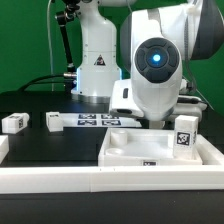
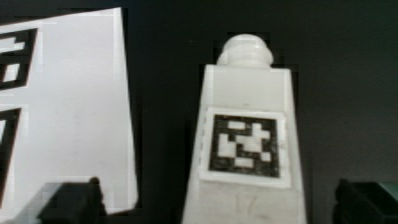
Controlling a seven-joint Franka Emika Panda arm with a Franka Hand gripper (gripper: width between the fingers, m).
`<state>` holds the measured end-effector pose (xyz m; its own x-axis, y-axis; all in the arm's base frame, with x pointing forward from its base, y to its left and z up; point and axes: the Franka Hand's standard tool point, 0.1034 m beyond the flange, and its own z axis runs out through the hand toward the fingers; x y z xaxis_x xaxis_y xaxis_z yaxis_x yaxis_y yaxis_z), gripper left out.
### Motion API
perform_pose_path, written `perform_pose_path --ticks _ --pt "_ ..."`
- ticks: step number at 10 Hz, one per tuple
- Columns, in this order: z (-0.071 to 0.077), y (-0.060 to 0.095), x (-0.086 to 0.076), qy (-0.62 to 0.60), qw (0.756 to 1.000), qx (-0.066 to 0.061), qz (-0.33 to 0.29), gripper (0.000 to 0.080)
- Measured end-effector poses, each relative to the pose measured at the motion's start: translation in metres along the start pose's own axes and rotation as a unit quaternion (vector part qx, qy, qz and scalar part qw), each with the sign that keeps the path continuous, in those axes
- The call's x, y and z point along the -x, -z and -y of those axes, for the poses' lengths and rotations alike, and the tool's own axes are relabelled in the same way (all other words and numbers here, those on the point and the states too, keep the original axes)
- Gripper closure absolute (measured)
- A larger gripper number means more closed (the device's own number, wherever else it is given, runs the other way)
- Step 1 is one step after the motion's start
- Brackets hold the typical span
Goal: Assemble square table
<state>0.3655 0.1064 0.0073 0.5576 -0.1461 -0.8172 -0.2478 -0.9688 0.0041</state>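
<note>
In the wrist view, my gripper's fingers reach down beside the leg above the black table, so it should close on the leg.
In the wrist view a white table leg point(image 2: 244, 130) with a black-and-white tag and a rounded knob end lies on the black table. My gripper point(image 2: 221, 205) is open, and its dark fingertips point(image 2: 71, 200) stand on either side of the leg, apart from it. Beside the leg lies the edge of the white marker board point(image 2: 71, 100) with its tags. In the exterior view the tabletop point(image 1: 125, 150) lies at the front. A tagged leg point(image 1: 185, 132) stands at its right corner, and two more legs point(image 1: 14, 123) point(image 1: 53, 121) lie on the left. The arm's bulky wrist point(image 1: 155, 60) hides my fingers there.
The marker board point(image 1: 95, 122) lies flat behind the tabletop. A long white border rail point(image 1: 100, 182) runs along the table's front edge. The arm's white base point(image 1: 97, 60) stands at the back, with a green backdrop behind it.
</note>
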Motion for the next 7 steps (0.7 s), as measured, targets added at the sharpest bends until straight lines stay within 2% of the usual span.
perform_pose_path --ticks 1,3,4,5,7 --pt "0.0006 -0.0002 -0.0006 0.0 1.0 0.0 -0.002 0.015" --pt "0.0033 0.0006 -0.0019 0.003 1.0 0.0 -0.004 0.0408" --pt "0.0049 0.0003 -0.0015 0.004 1.0 0.001 -0.004 0.0408" --pt "0.0054 0.0003 -0.0014 0.005 1.0 0.001 -0.004 0.0511" --pt "0.0049 0.0003 -0.0015 0.005 1.0 0.0 -0.004 0.0511"
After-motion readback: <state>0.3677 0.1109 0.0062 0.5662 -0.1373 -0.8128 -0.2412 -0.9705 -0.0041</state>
